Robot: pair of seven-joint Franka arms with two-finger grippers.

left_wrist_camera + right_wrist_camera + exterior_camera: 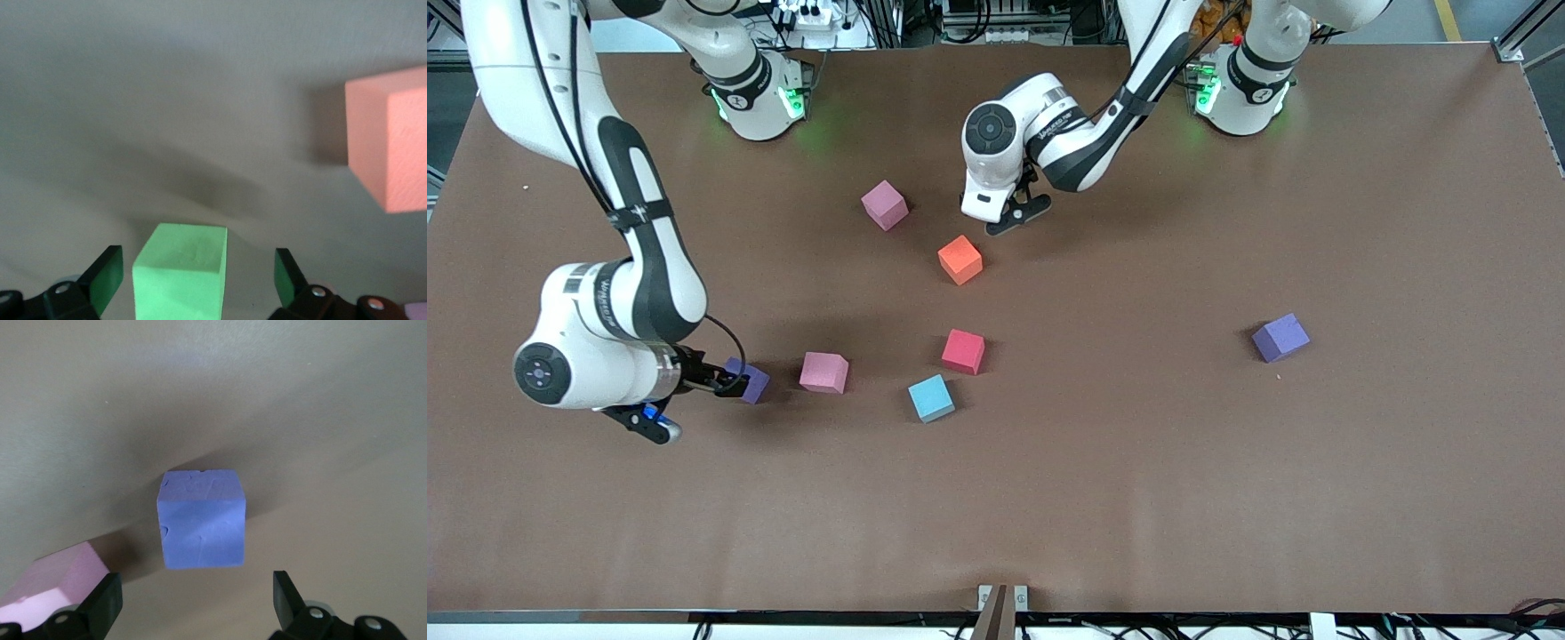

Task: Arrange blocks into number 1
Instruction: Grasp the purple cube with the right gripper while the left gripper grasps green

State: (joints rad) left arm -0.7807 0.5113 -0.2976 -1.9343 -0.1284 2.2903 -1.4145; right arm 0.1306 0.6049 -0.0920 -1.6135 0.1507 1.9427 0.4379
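The purple block should be gripped by its opposite sides next with my right gripper, to arrange the digit.
Several foam blocks lie on the brown table. My left gripper [1007, 216] [197, 283] is open and low at the table's middle, and the green block [180, 277] sits between its fingers [105, 279] with gaps on both sides. The hand hides that block in the front view. The orange block [960, 260] [390, 147] lies just nearer the front camera. My right gripper [727, 384] [197, 605] is open, close to a purple block [752, 380] [202, 520] that lies just ahead of its fingertips, not between them. A pink block [823, 372] [47, 592] sits beside that purple one.
A second pink block [885, 204] lies toward the robots' bases. Red [963, 351] and light blue [931, 397] blocks sit together near the middle. Another purple block [1280, 338] lies alone toward the left arm's end.
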